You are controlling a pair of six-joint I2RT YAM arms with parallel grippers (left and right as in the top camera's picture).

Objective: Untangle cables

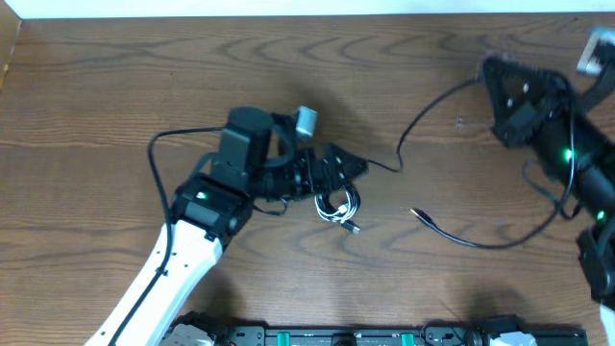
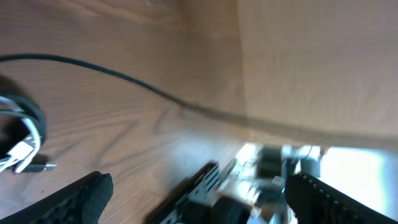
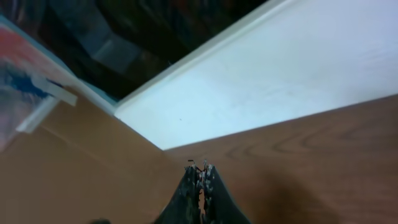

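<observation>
My left gripper grips the thin black cable's part [image 2: 153, 89] between the bundle [image 2: 22, 137] and my right gripper next, to untangle it from the bundle.
A small coiled bundle of white and black cables [image 1: 336, 205] lies mid-table, just below my left gripper [image 1: 351, 165]. In the left wrist view that gripper [image 2: 199, 199] stands open, its fingers [image 2: 93, 194] far apart with nothing between them, and the bundle [image 2: 22, 137] sits at the left edge. A thin black cable [image 1: 428, 111] runs from beside the left gripper up to my right gripper [image 1: 485, 69] at the far right, whose fingertips [image 3: 200, 169] are pressed shut on it. The same cable's other end [image 1: 476, 243], with a small plug, hangs down from the right gripper.
The table's far edge [image 3: 273, 81] borders a white surface close behind the right gripper. The left arm's own thick black cable [image 1: 154, 163] loops at its left. An equipment rail [image 1: 336, 336] lines the table's near edge.
</observation>
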